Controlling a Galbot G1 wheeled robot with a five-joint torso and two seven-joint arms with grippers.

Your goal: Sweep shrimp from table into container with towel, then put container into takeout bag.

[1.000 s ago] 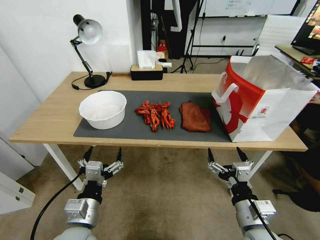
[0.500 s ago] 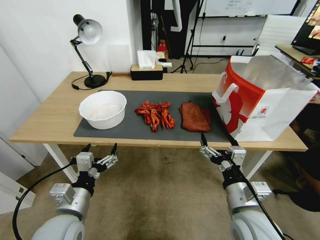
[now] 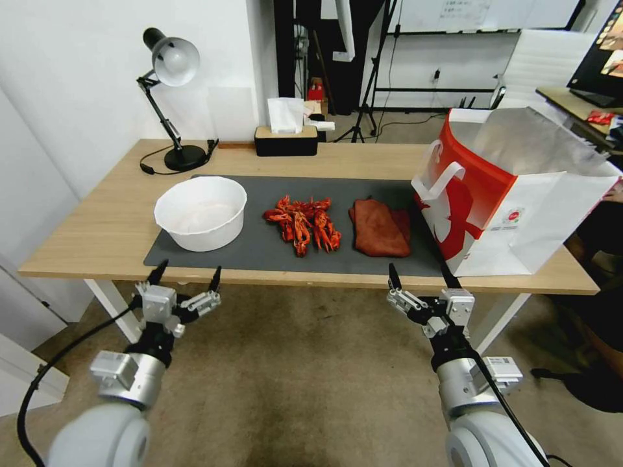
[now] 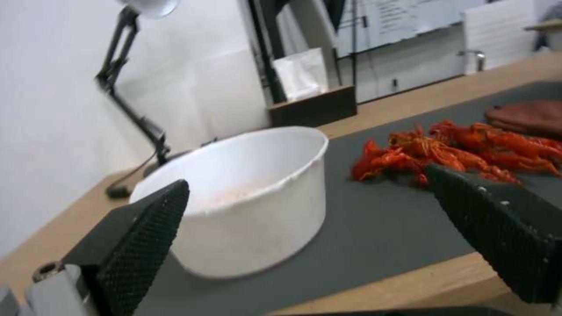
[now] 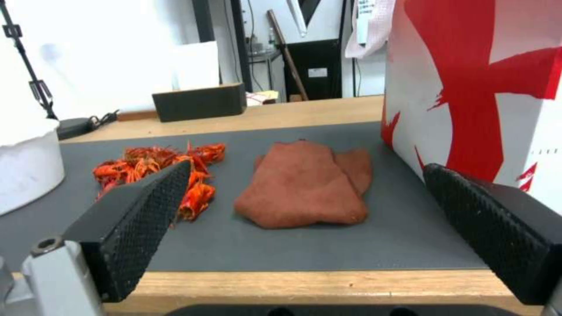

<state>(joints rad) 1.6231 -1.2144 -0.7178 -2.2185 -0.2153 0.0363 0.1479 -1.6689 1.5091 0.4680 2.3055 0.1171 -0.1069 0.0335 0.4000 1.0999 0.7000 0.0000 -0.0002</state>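
Note:
My left gripper needs to hold the container by its rim [image 3: 206, 233], so the white container's opening [image 3: 202, 205] stays free to catch the swept shrimp.
On the wooden table [image 3: 97, 220] lies a dark grey mat. A round white container [image 3: 200, 213] [image 4: 246, 197] stands at its left end. The red-orange shrimp [image 3: 303, 224] [image 4: 462, 147] [image 5: 161, 169] are heaped at the mat's middle. To their right lies the rust-red towel [image 3: 379, 228] [image 5: 307, 186]. The red and white takeout bag [image 3: 513, 194] [image 5: 486, 87] stands open at the table's right end. My left gripper [image 3: 185, 274] is open just before the table's front edge, below the container. My right gripper [image 3: 420, 272] is open at the front edge, below the towel.
A black desk lamp [image 3: 170, 97] and a dark tissue box [image 3: 285, 137] stand along the table's back. A white cabinet [image 3: 26, 363] is on the floor at the left. A dark shape [image 3: 597, 311] sits on the floor right of the table.
Both grippers have risen and moved forward from lower down to the table's front edge, the left one also shifting left. Nothing on the table has moved.

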